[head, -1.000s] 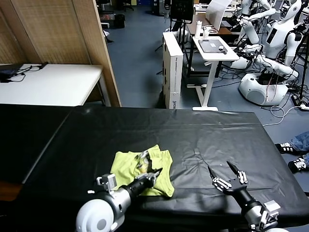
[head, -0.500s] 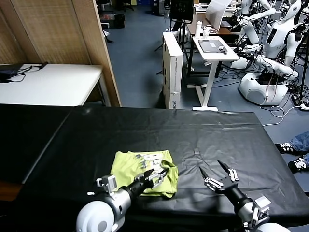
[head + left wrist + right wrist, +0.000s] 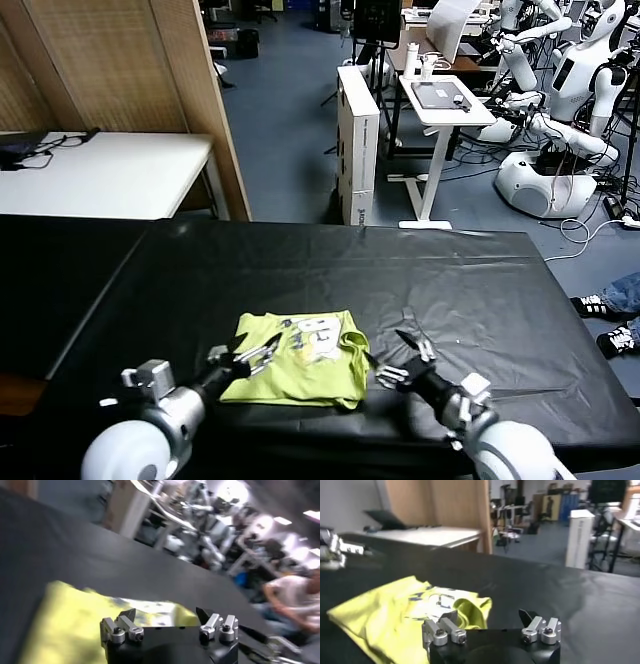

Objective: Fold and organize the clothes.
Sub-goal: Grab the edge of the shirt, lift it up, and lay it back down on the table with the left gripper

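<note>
The T-shirt is folded. My left gripper should next grab the T-shirt by its folded edge (image 3: pixel 240 334) to bring the T-shirt over onto its printed side (image 3: pixel 320 338).
The lime yellow-green T-shirt (image 3: pixel 300 370) lies folded into a small rectangle on the black table (image 3: pixel 470 290), near its front edge, with a white print on its far part. My left gripper (image 3: pixel 268 352) is open and empty over the shirt's left part. My right gripper (image 3: pixel 382 345) is open and empty just right of the shirt's right edge. The left wrist view shows the shirt (image 3: pixel 70 615) ahead of that open gripper (image 3: pixel 166 615). The right wrist view shows the shirt (image 3: pixel 390 612) with a curled sleeve edge close to the open right gripper (image 3: pixel 489 616).
The black cloth covers the table and wrinkles to the right of the shirt. Beyond the table stand a white table (image 3: pixel 100 170) at the left, a wooden panel (image 3: pixel 190 90), a white cabinet (image 3: pixel 358 140), a small desk (image 3: pixel 440 100) and other robots (image 3: pixel 570 110).
My left gripper has let go of the shirt's flap and drawn back to the left. The shirt now lies flat. My right gripper has moved left, up to the shirt's right edge.
</note>
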Tool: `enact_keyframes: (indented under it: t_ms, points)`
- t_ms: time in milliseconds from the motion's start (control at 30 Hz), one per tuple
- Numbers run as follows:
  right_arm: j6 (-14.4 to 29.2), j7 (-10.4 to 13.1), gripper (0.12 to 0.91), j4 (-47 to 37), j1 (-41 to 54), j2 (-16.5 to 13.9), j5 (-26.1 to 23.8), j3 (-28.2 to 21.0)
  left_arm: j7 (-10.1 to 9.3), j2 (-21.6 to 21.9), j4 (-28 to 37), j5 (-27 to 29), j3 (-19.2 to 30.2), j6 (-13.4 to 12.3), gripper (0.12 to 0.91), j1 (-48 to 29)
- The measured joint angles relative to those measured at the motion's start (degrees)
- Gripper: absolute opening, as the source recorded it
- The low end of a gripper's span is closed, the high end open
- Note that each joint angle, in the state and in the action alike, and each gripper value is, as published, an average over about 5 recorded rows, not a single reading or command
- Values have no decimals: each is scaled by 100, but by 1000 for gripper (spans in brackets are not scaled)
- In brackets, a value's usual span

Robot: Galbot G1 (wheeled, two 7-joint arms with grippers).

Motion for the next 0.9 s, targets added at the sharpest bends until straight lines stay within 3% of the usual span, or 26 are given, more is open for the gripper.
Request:
enact_keyframes:
  t_ms: [267,500,633,767,900]
  points:
    - [-24,7,907,-432,749,116,-785,-734,5,-151,-113,172,-143,-6,907,225]
    - [-130,392,907,-661,780,216,-1040,-636,27,-227,-123,267,-202,-73,907,317]
    - [-154,607,907,-638,677,304,-884,-379,72,-307,-74,368,-205,-135,907,366]
    - [-140,354,907,-490,498,299,-623,-110,181,-389,19,603,-206,-287,907,413]
    - [22,131,907,-308,285,235,-404,102,304,-491,143,878,-214,-599,907,432]
